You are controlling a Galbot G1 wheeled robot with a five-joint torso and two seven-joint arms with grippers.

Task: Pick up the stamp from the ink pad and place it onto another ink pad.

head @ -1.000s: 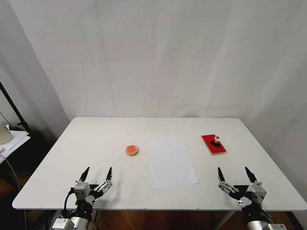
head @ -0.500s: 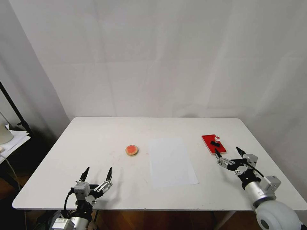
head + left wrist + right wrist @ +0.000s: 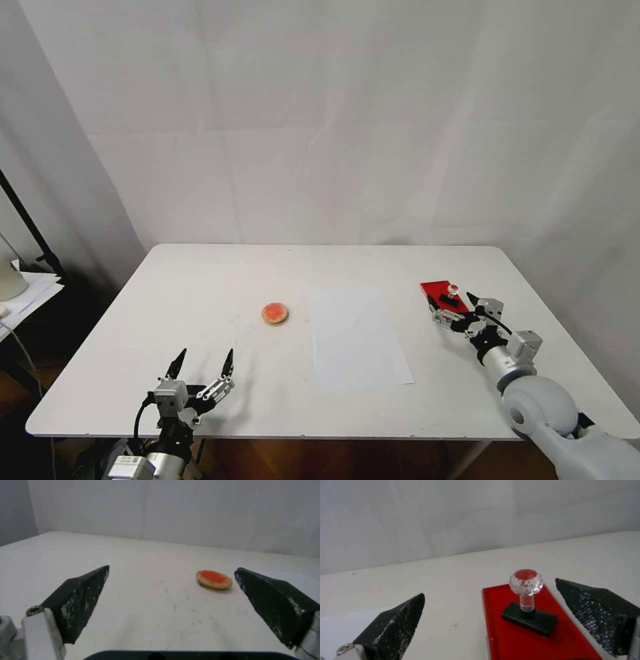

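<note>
The stamp should go onto the round ink pad, so my right gripper next needs to grab it by the stem of its clear handle.
The stamp stands upright on the red rectangular ink pad at the table's right side; it has a black base and a clear knob with a red cap. My right gripper is open just in front of the pad, one finger beside the stamp and the other over the bare table, touching nothing. Left of the middle lies another ink pad, a small round disc with an orange-red top. My left gripper hangs open near the front left edge.
A white sheet of paper lies between the two pads on the white table. A white wall stands behind. At the far left are a dark stand and a side surface with papers.
My right arm has reached forward from the front right edge to the red pad, its open fingers now near the stamp. The left arm, pads and stamp have not moved.
</note>
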